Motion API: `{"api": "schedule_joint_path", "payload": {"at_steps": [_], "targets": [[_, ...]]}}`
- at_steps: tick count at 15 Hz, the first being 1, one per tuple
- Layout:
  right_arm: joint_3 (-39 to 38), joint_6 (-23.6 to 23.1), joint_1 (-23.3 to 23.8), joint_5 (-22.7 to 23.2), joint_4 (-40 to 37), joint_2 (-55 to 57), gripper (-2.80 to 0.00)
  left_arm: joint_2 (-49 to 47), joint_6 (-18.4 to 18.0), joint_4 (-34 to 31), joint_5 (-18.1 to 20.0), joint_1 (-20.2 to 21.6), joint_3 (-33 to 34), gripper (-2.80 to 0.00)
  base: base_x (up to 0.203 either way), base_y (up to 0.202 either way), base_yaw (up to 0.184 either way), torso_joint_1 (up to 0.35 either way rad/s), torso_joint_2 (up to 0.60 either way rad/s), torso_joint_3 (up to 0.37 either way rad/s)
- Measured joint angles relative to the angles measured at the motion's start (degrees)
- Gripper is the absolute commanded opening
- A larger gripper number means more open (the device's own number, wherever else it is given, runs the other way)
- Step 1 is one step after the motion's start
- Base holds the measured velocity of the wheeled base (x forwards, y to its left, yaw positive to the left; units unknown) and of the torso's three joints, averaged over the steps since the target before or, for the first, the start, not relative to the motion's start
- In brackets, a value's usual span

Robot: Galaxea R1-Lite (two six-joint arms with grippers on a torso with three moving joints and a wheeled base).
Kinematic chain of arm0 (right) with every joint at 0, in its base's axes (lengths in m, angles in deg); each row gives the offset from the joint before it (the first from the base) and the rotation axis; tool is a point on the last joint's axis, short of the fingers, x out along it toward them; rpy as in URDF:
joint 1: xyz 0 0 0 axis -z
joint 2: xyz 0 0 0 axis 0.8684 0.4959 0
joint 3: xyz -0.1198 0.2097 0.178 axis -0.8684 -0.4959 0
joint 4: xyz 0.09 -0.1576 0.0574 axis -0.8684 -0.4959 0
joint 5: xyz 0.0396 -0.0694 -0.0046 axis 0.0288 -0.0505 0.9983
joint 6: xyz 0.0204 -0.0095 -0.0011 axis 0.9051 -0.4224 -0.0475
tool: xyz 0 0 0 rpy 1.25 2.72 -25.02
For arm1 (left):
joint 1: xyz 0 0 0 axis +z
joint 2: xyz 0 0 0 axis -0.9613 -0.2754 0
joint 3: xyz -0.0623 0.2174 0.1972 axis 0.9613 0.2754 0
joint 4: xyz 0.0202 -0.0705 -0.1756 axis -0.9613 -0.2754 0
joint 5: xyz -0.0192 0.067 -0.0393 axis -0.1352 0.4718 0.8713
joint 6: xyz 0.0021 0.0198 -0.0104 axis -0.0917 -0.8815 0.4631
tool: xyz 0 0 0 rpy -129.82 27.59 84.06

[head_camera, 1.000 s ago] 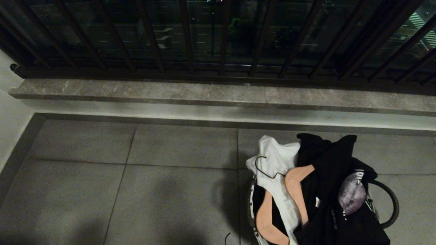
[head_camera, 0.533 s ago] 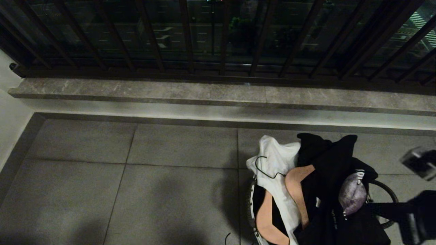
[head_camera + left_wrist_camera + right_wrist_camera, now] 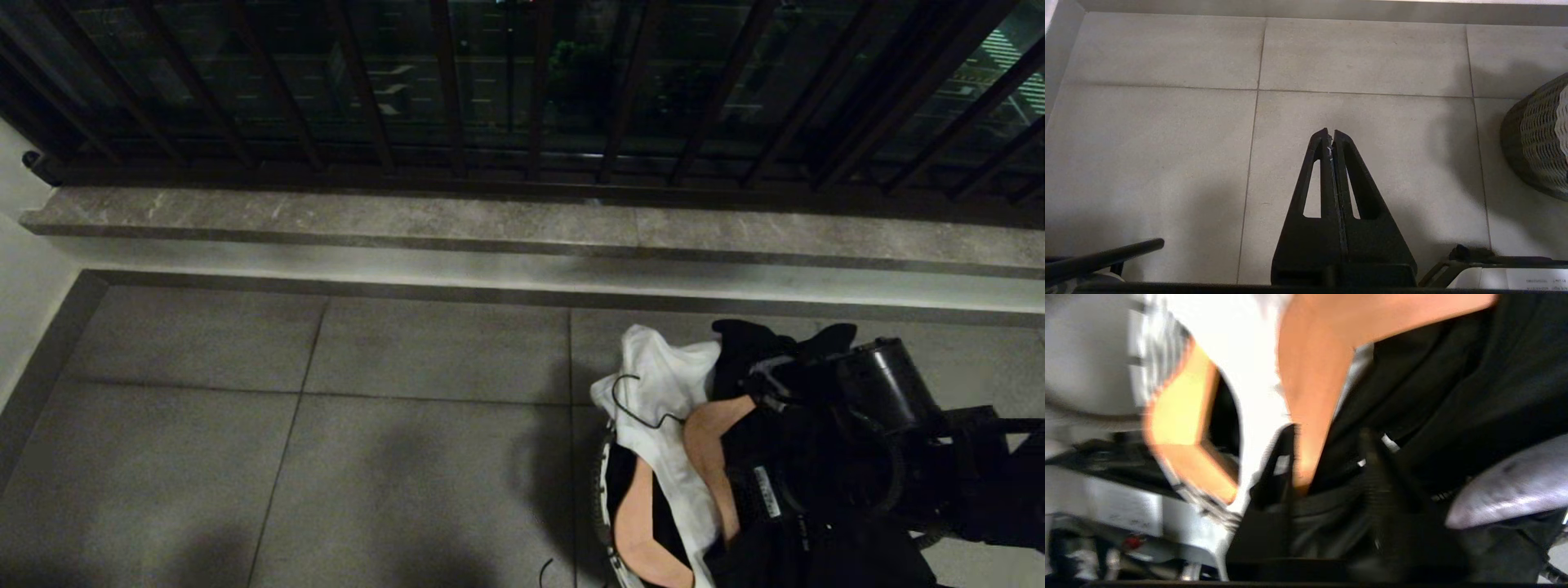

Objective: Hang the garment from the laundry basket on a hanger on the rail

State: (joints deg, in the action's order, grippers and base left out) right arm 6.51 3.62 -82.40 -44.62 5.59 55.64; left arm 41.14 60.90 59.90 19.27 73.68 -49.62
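The robot's right gripper will next grab the hanger [image 3: 727,514] near its middle, inside the black garment's neck opening, so the wooden hanger's black wire hook [image 3: 627,407] stays free for the bar.
The laundry basket [image 3: 602,482] stands on the floor at the lower right, with its woven wall [image 3: 1543,139] also showing in the left wrist view. It is heaped with a white garment [image 3: 661,384], a black garment [image 3: 751,343] and two wooden hangers [image 3: 706,457] with black wire hooks. My right gripper [image 3: 767,392] hangs low over the heap. In its wrist view the right gripper [image 3: 1329,437] is open, a hanger's wood [image 3: 1310,375] and black cloth [image 3: 1433,396] lying just past its fingers. My left gripper [image 3: 1329,134] is shut and empty above bare tiles. The rail is out of view.
A stone ledge [image 3: 522,220] topped by dark balcony bars [image 3: 449,90] runs across the far side. A white wall [image 3: 24,278] closes the left. Grey floor tiles [image 3: 326,425] spread left of the basket. A purple-grey item [image 3: 1506,486] lies among the black cloth.
My right arm has swung in from the right edge and now reaches over the basket, covering the right side of the heap. The clothes, the hangers and the left gripper have not moved.
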Motion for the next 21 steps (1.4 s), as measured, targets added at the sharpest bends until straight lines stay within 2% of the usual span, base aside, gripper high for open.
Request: {"api": "schedule_joint_path", "payload": {"at_steps": [4, 15, 16, 21], "targets": [[-0.87, 0.05, -0.35, -2.04, 6.56, 6.05, 0.0, 0.0, 0.0, 0.0, -0.02, -0.02, 0.0, -2.8, 0.0, 0.0, 0.0, 0.0, 0.0, 0.0], [-0.98, 2.19, -3.85, -2.67, 8.17, 11.27, 0.0, 0.0, -0.02, 0.0, -0.02, -0.02, 0.0, -2.8, 0.0, 0.0, 0.0, 0.0, 0.0, 0.0], [-0.98, 2.22, -3.94, -3.08, 9.7, 12.02, -2.8, 0.0, 0.0, 0.0, -0.02, -0.05, 0.0, -2.8, 0.0, 0.0, 0.0, 0.0, 0.0, 0.0], [-1.15, 2.28, -3.94, -3.75, 10.91, 14.64, -2.8, 0.0, 0.0, 0.0, 0.0, -0.02, 0.0, -2.8, 0.0, 0.0, 0.0, 0.0, 0.0, 0.0]]}}
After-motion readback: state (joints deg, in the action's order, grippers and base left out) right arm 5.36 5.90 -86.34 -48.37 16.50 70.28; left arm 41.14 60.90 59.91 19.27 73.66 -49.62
